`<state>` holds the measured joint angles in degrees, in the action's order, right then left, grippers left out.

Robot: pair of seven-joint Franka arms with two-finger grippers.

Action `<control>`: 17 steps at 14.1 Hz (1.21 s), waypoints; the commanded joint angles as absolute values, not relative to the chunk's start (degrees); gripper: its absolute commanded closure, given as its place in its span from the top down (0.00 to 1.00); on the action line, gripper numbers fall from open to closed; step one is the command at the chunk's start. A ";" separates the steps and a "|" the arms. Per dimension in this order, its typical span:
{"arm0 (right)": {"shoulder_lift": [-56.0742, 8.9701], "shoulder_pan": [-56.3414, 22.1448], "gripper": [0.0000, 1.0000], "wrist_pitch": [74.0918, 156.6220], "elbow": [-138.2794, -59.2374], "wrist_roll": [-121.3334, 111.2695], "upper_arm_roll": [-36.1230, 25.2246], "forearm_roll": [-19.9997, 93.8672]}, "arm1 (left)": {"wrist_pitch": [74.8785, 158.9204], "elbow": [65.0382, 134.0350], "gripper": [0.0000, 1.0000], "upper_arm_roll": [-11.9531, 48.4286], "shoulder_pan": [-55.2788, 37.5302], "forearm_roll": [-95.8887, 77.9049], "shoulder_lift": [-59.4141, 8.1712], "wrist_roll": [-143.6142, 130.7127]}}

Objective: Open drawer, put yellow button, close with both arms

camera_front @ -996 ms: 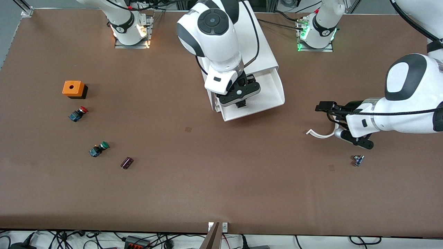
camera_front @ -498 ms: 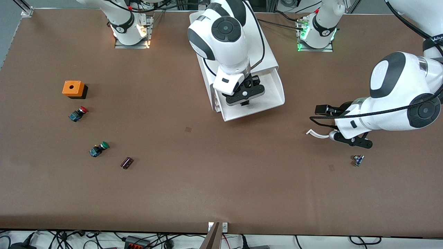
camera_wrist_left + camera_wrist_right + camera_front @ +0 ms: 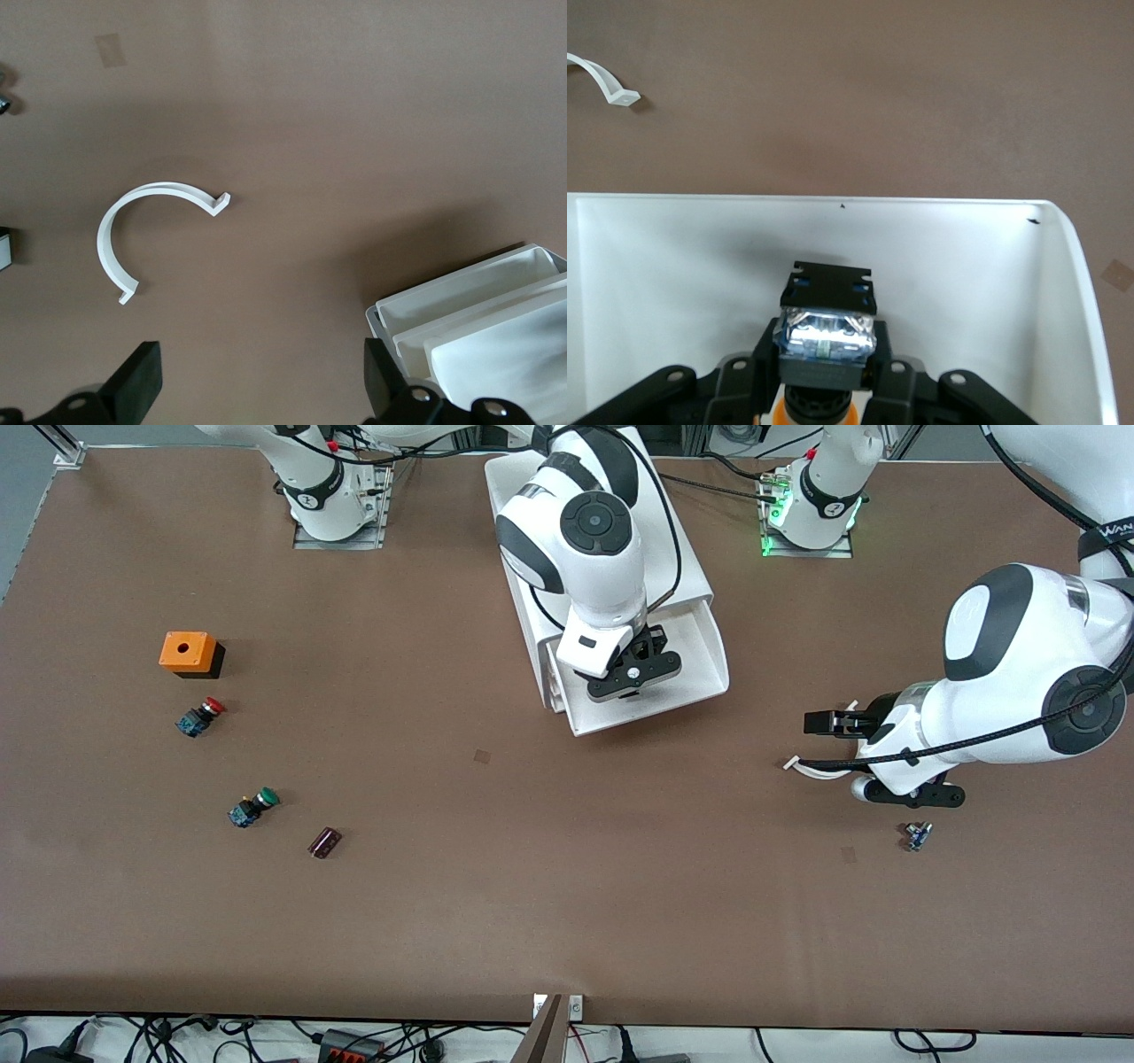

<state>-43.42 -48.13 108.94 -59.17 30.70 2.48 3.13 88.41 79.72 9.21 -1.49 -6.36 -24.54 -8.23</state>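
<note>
My right gripper should now let go of the yellow button. The button is hanging inside the drawer's rim, over the bottom of the drawer.
The top drawer of the white cabinet stands pulled open. My right gripper is over the inside of the drawer and is shut on the yellow button. In the right wrist view the gripper holds the button by its black body, blue base up and orange cap down, above the white drawer floor. My left gripper hangs open and empty over bare table toward the left arm's end. Its fingers stand wide apart around the gripper's middle.
A white curved plastic piece lies beside the left gripper, also in the left wrist view. A small blue part lies nearer the camera. An orange box, red button, green button and a dark object lie toward the right arm's end.
My right gripper has moved with the yellow button farther in over the open drawer. My left arm has swung and its hand has shifted a little over the table.
</note>
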 commanded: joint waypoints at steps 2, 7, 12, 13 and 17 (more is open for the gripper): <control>-43.77 -48.52 0.36 108.11 -58.45 31.82 2.29 1.67 | 89.30 79.98 1.00 9.67 -1.41 -5.89 -24.26 -9.05; -43.77 -48.52 1.00 108.46 -58.27 31.73 2.20 0.88 | 88.60 80.33 1.00 9.67 -1.32 -5.80 -24.17 -9.05; -42.19 -47.73 1.00 106.35 -56.88 31.99 1.85 1.05 | 89.38 79.98 1.00 9.67 -1.41 -5.80 -24.61 -8.96; -42.19 -47.29 1.00 104.78 -54.86 31.91 1.76 1.05 | 89.38 79.98 1.00 9.75 -1.49 -5.89 -25.13 -9.05; -40.35 -40.28 1.00 100.99 -51.94 31.82 1.67 0.79 | 89.38 78.49 1.00 9.76 -2.55 -6.06 -27.50 -9.05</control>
